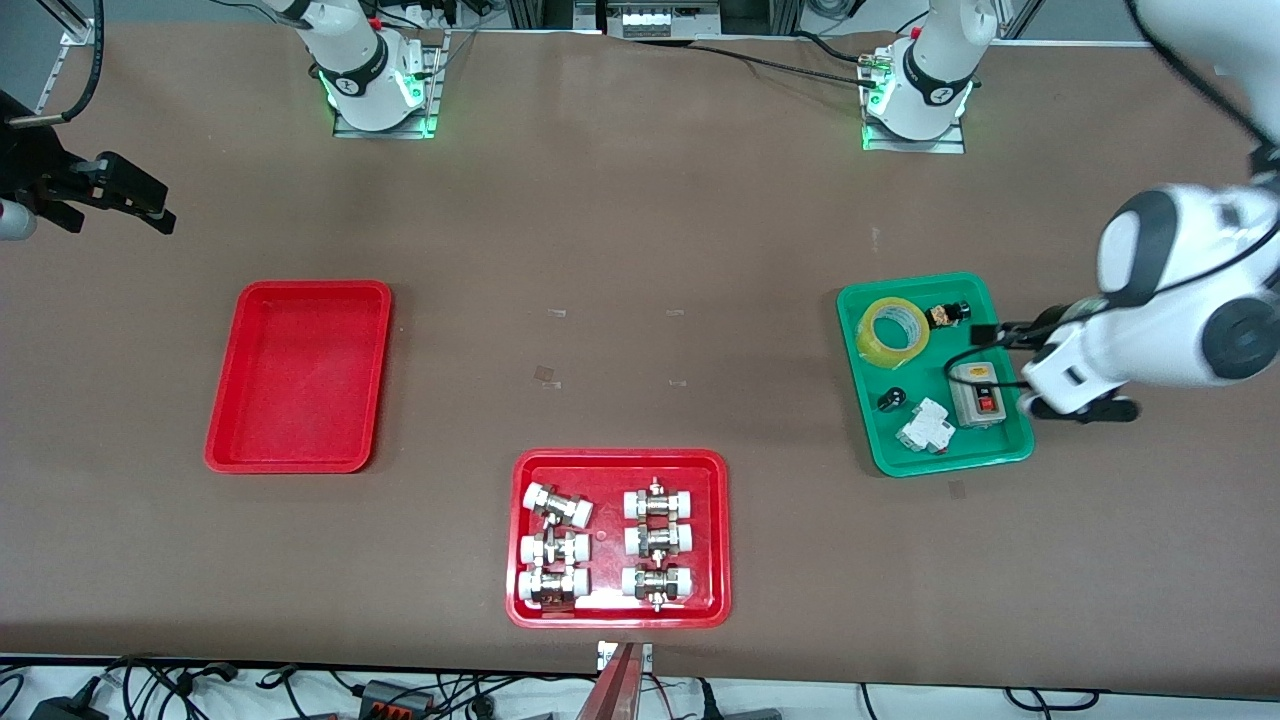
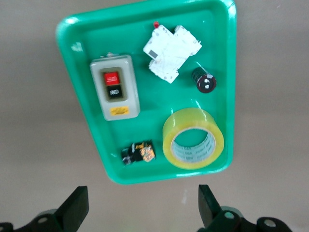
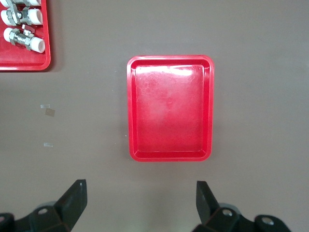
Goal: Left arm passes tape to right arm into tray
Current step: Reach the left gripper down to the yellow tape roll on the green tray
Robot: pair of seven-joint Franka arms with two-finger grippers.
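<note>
The left gripper will next grab the yellow tape by its ring wall [image 1: 895,307], to pass the tape across for the empty red tray [image 1: 300,375].
The yellow tape [image 1: 894,330] lies flat in the green tray [image 1: 935,460], in the corner farthest from the front camera. It also shows in the left wrist view [image 2: 193,138]. My left gripper [image 1: 1040,385] is open and empty, up in the air by the green tray at the left arm's end; in its wrist view [image 2: 143,208] the jaws stand wide over bare table just off the tray's rim. The empty red tray [image 1: 300,375] lies toward the right arm's end. My right gripper [image 1: 115,210] is open and empty, high over the table's end; its wrist view [image 3: 141,205] shows the red tray [image 3: 169,111].
The green tray [image 2: 203,29] also holds a grey switch box [image 1: 977,392], a white breaker [image 1: 925,428], a black knob [image 1: 892,400] and a small black-and-orange part [image 1: 948,315]. A second red tray [image 1: 610,480] with white-capped fittings lies near the front edge.
</note>
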